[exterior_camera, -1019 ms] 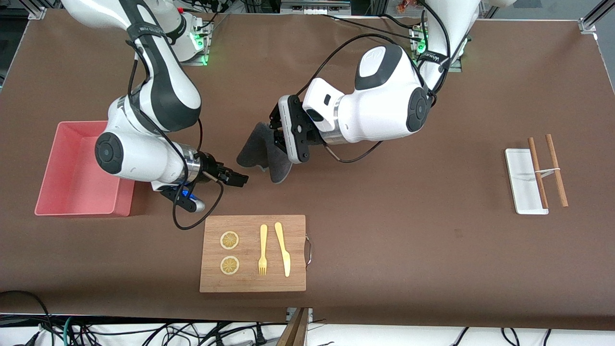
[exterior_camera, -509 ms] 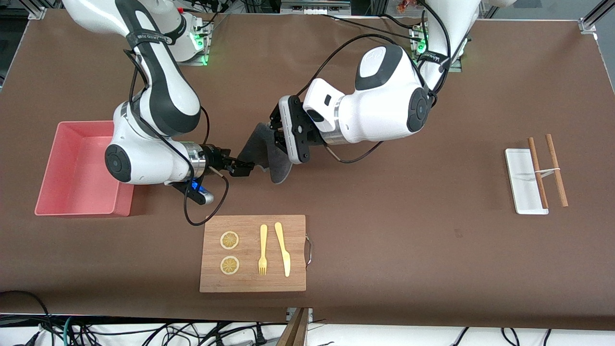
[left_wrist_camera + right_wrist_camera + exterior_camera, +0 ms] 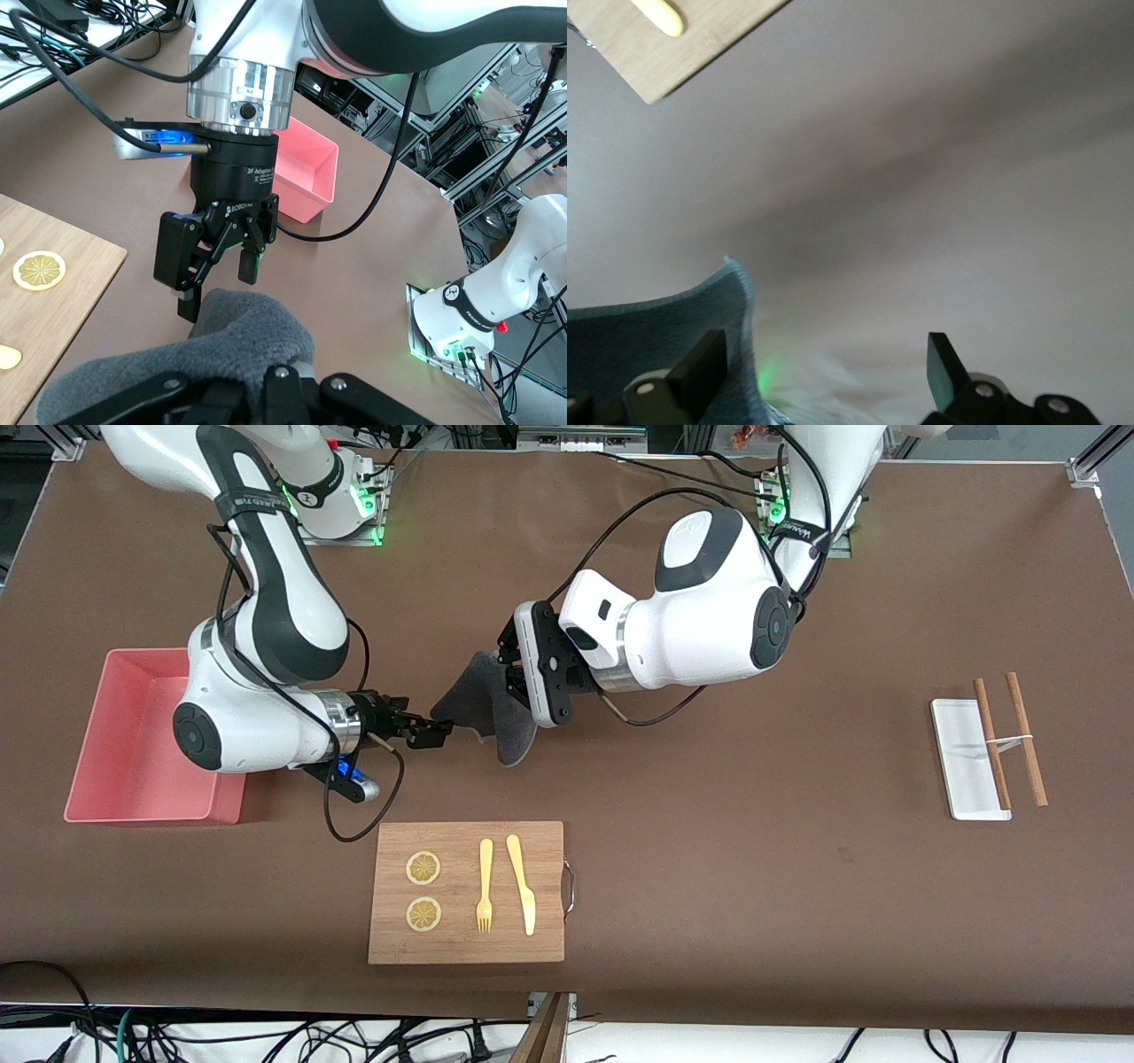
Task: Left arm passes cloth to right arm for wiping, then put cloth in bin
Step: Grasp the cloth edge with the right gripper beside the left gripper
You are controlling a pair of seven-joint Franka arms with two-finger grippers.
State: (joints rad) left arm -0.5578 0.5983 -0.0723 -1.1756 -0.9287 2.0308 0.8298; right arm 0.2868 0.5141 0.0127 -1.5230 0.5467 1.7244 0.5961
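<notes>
My right gripper will grab the cloth by its free hanging edge [image 3: 453,708], as my left gripper stays closed around one end.
My left gripper [image 3: 509,682] is shut on the dark-grey cloth [image 3: 478,701] and holds it up over the table's middle, with its folds hanging toward the right arm. In the left wrist view the cloth [image 3: 226,341] bulges out of my left gripper [image 3: 292,394]. My right gripper [image 3: 436,733] is open, level with the cloth's hanging edge. In the right wrist view the cloth [image 3: 647,323] lies against one finger [image 3: 702,361], with its edge just inside my wide-open right gripper [image 3: 824,367]. The pink bin [image 3: 133,735] stands at the right arm's end, partly hidden by that arm.
A wooden cutting board [image 3: 549,841] with two lemon slices, a yellow fork and a yellow knife lies nearer the front camera than both grippers. A small white tray [image 3: 957,771] and two brown sticks [image 3: 1023,735] lie at the left arm's end.
My right gripper has swung away from the cutting board and up to the cloth's hanging edge, then drawn slightly back toward the bin. The left arm has stayed still, and the cloth's hanging edge has shifted slightly toward the bin.
</notes>
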